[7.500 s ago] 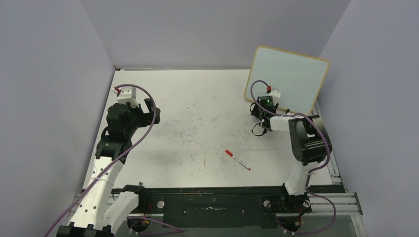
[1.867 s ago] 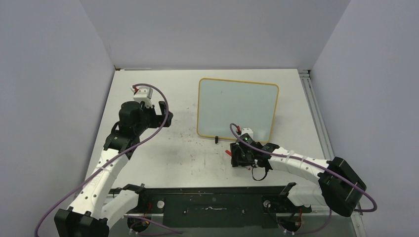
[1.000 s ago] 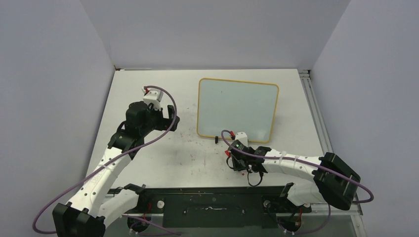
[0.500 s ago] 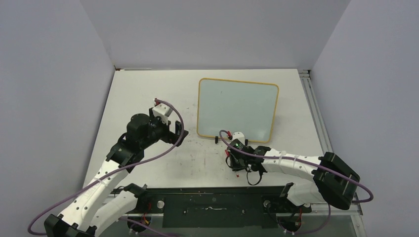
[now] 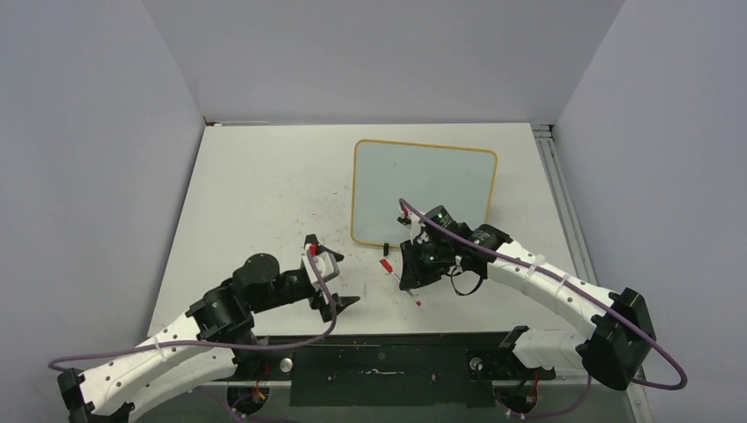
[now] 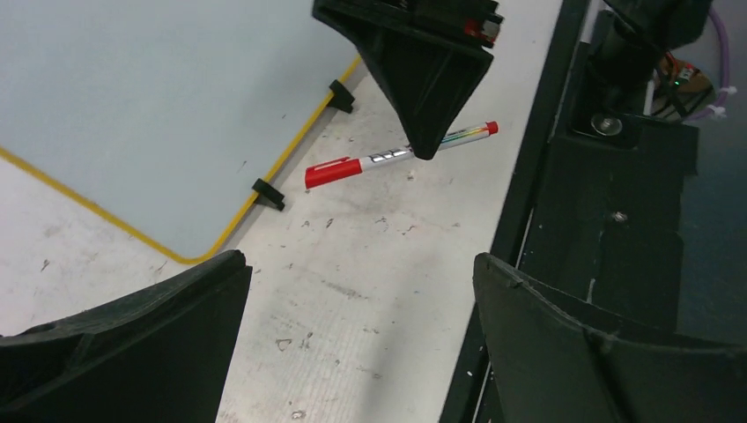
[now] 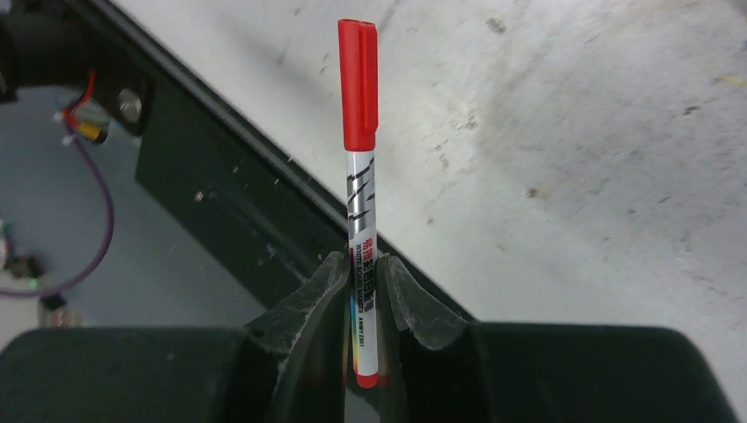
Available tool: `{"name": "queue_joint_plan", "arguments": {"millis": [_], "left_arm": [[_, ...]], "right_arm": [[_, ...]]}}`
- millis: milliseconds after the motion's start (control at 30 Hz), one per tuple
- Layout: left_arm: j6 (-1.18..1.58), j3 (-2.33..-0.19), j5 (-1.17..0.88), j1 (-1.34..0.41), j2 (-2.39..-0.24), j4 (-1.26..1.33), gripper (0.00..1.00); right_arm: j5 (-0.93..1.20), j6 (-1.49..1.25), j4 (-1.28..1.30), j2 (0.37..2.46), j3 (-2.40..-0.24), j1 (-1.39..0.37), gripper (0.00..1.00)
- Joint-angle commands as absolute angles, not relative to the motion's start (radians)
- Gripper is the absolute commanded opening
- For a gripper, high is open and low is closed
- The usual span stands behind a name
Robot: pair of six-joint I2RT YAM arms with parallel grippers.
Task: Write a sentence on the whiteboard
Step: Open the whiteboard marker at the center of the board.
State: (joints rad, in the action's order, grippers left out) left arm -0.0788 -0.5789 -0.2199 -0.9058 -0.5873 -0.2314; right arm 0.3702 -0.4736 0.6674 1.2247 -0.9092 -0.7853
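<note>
My left gripper grabs the marker (image 7: 359,132) by its red cap (image 7: 358,86) next, to pull the cap off and free the marker's tip for writing.
The whiteboard (image 5: 423,187) stands propped up near the table's middle, pale surface in a yellow-wood frame, with two black clip feet on its near edge. No sentence is in view on its surface (image 6: 150,97). My right gripper (image 5: 408,282) is shut on a red-capped white marker (image 7: 359,132), held by its tail end just in front of the board, cap still on. In the left wrist view the marker (image 6: 348,166) pokes out from the right gripper's black fingers (image 6: 423,79). My left gripper (image 6: 359,264) stands open and holds nothing, well above the table left of the marker.
The black base rail (image 5: 379,357) runs along the table's near edge, below both grippers, and also shows as the rail (image 6: 608,203) at the right of the left wrist view. Grey walls close in the left, back and right. The tabletop (image 5: 264,185) is scuffed and smudged.
The right gripper closed on the marker and raised it off the table towards the board's near edge. The left arm swung down and right to the near edge, staying open.
</note>
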Motion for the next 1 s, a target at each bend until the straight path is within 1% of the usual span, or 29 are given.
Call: {"name": "queue_joint_plan", "arguments": {"millis": [0,133,300,500,600,633,967], "left_arm": [[-0.181,-0.568,-0.066,-1.076,-0.572,-0.215,0.98],[-0.215,-0.565,0.021,-1.233,-0.600,-0.243,0.99],[-0.240,-0.560,0.094,-1.360,-0.655,-0.251,1.00],[-0.268,-0.577,0.193,-1.464,-0.746,-0.259,0.86],[-0.274,-0.575,0.231,-1.489,-0.760,-0.248,0.83],[-0.275,-0.575,0.239,-1.495,-0.763,-0.247,0.83],[-0.269,-0.591,0.264,-1.547,-0.838,-0.258,0.64]], "right_arm": [[0.639,-0.385,0.865,1.226,-0.983,-0.786,0.05],[0.785,-0.376,0.898,1.215,-0.973,-0.788,0.05],[0.889,-0.345,0.957,1.227,-0.984,-0.795,0.05],[0.942,-0.319,0.994,1.257,-1.023,-0.844,0.05],[0.950,-0.323,0.978,1.275,-1.035,-0.862,0.05],[0.956,-0.324,0.970,1.282,-1.036,-0.865,0.05],[1.000,-0.345,0.918,1.321,-1.050,-0.895,0.05]]}}
